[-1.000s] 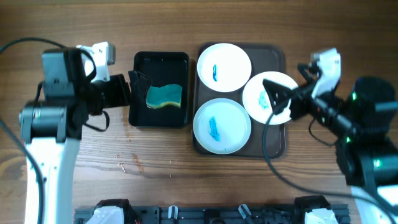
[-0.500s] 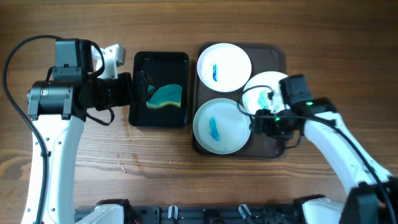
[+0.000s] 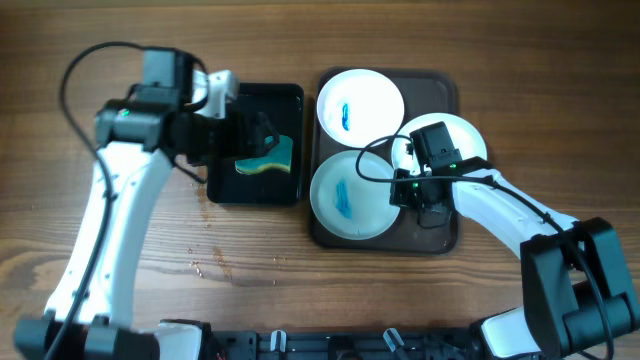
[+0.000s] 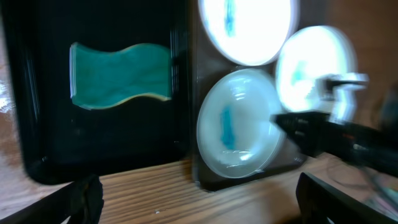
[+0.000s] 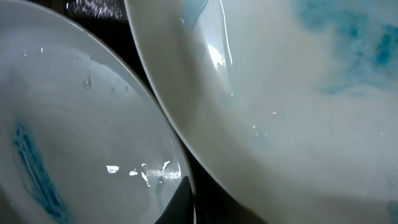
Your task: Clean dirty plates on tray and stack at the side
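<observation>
Next, the left gripper grips the sponge by the middle of its teal side (image 3: pixel 267 156) (image 4: pixel 122 76), so the sponge's yellow side stays free to clean plates.
Three white plates with blue smears lie on the brown tray (image 3: pixel 442 236): one at the back (image 3: pixel 360 108), one at the front left (image 3: pixel 350 202), one on the right (image 3: pixel 462 140). My right gripper (image 3: pixel 408 190) is shut on the front-left plate's right rim, beside the right plate. In the right wrist view the right plate (image 5: pixel 298 124) fills the right of the frame beside the front-left plate (image 5: pixel 74 137), with one dark finger (image 5: pixel 177 208) inside the front-left plate's rim. My left gripper (image 3: pixel 258 133) hangs open over the black tray, holding nothing; its view shows the plates (image 4: pixel 239 121).
A smaller black tray (image 3: pixel 255 198) stands left of the brown tray and holds a teal and yellow sponge (image 3: pixel 270 155), also seen as the sponge (image 4: pixel 121 74) in the left wrist view. Bare wooden table surrounds both trays.
My right gripper came down to the front-left plate's rim and shut on it. My left arm swung right, bringing its open gripper over the black tray and sponge.
</observation>
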